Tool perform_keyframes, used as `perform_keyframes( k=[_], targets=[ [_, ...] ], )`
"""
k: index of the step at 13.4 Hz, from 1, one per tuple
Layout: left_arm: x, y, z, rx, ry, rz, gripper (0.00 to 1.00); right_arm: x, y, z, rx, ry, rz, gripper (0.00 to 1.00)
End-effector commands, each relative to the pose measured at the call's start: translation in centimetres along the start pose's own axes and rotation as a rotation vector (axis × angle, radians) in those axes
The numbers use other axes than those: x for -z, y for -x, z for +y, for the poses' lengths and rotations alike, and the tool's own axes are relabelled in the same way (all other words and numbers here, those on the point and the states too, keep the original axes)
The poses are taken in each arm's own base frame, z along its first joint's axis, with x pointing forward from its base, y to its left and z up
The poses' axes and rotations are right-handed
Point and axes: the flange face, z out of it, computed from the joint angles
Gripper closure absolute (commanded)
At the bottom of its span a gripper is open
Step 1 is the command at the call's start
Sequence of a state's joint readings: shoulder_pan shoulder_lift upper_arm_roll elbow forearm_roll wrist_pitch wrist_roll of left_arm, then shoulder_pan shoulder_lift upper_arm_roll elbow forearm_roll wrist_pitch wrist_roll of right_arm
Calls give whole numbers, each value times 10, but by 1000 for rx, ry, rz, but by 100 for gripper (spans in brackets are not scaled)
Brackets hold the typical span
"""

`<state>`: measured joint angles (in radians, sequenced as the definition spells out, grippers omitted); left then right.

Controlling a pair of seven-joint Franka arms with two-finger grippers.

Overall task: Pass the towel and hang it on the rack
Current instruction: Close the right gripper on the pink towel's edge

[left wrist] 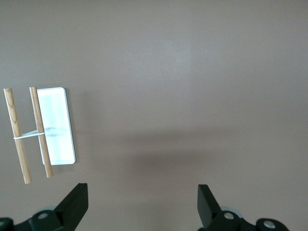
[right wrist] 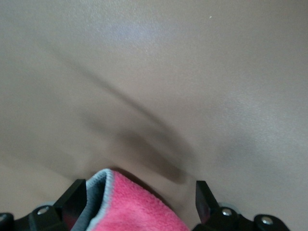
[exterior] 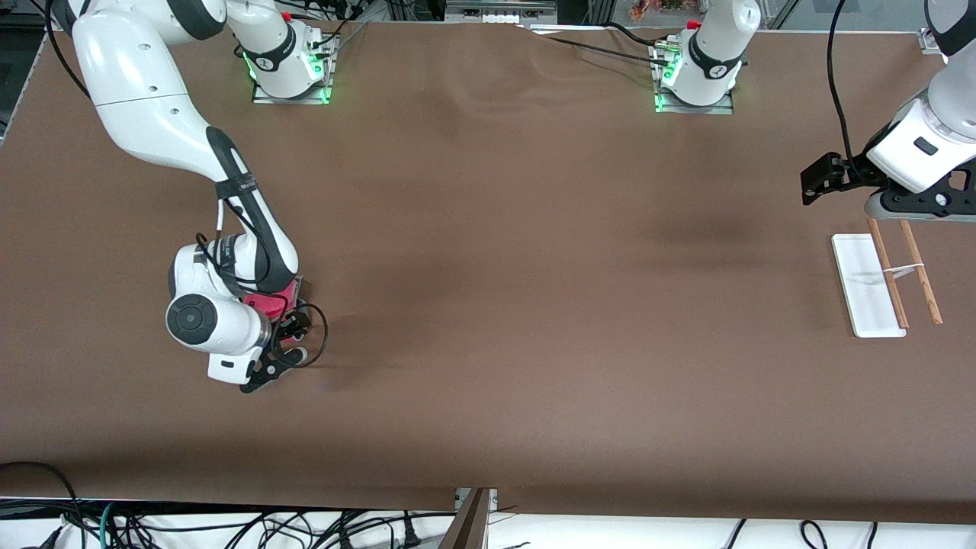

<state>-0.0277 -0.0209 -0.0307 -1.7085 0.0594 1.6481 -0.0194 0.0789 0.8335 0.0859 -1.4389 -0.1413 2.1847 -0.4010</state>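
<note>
My right gripper's fingers are on both sides of the towel's raised fold [right wrist: 126, 202] beside the towel's grey edge in the wrist view, so now it is time to close.
The pink-red towel [exterior: 276, 302] with a grey edge lies on the table toward the right arm's end, mostly hidden under the right arm's wrist. My right gripper [exterior: 293, 326] is low over it and open. In the right wrist view the towel [right wrist: 139, 207] sits between the spread fingers [right wrist: 77, 195], which are not closed on it. The rack [exterior: 890, 276], two brown rods over a white base plate [exterior: 862, 284], stands toward the left arm's end. My left gripper [exterior: 817, 181] hovers open and empty beside the rack. The rack also shows in the left wrist view [left wrist: 41, 132].
The brown table [exterior: 534, 305] stretches between the towel and the rack. The two arm bases [exterior: 290, 69] stand along the table's edge farthest from the front camera. Cables hang below the table's nearest edge [exterior: 229, 526].
</note>
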Motion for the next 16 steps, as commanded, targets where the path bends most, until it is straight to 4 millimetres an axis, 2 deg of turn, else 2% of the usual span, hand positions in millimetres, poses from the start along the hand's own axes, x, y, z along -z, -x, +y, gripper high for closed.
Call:
perform_keyframes(
  k=[1,3,6,8,9,12,14,16],
  targets=[
    [4,-1,0,6,-1,-3,0,-1,4,8,35,5,-7,8],
    [4,-1,0,0,0,-4,0,-1,4,8,33,4,-7,38],
    [4,-1,1,-2,-2,-3,0,0,3,8,31,0,-1,55],
    [5,0,0,-3,-1,-3,0,1,3,8,22,-1,4,59],
    [4,0,0,0,-2,-6,0,2,3,8,21,-3,3,66],
    [2,-1,0,4,0,-11,0,5,4,6,21,-10,-10,100],
    [2,-1,-2,1,0,-11,0,8,3,5,19,-12,-9,100],
    [2,-1,-2,1,0,-11,0,30,2,4,19,-7,-2,100]
  ],
)
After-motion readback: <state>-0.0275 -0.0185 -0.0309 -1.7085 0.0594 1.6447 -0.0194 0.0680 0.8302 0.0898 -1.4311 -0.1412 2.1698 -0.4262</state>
